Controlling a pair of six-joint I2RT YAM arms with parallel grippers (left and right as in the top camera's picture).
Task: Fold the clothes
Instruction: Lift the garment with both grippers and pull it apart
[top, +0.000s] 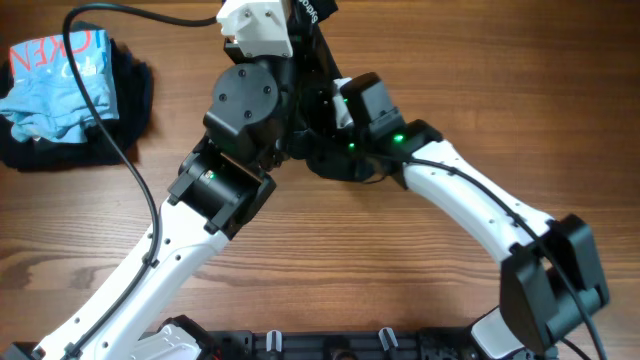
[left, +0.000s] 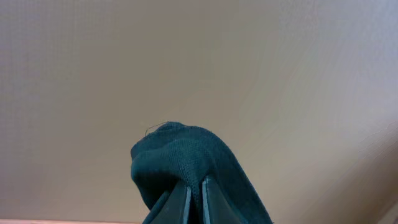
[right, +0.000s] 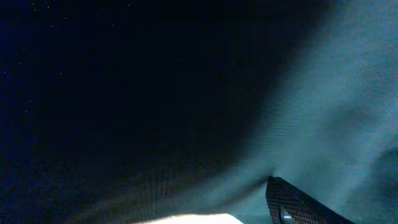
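Note:
My right gripper grabs the hanging T-shirt's free side next, away from my left gripper's fold, to spread the T-shirt for folding.
The clothes (top: 320, 50), a black T-shirt with white lettering at its top, hang bunched between the two arms at the table's far middle. In the left wrist view my left gripper (left: 194, 186) is raised and shut on a fold of the clothes (left: 186, 155), which humps over the fingertips against a plain pale background. My right gripper (top: 350, 110) is pushed into the shirt from the right. In the right wrist view dark fabric (right: 155, 93) fills the frame. Only one finger (right: 298, 202) shows, far out at the lower right, so the jaws stand wide; the other finger is hidden.
A light-blue garment with red lettering (top: 60, 75) lies on dark cloth (top: 130, 100) at the far left. A black cable (top: 120, 150) crosses the pile down to the left arm. A black rail (top: 330, 345) runs along the front edge.

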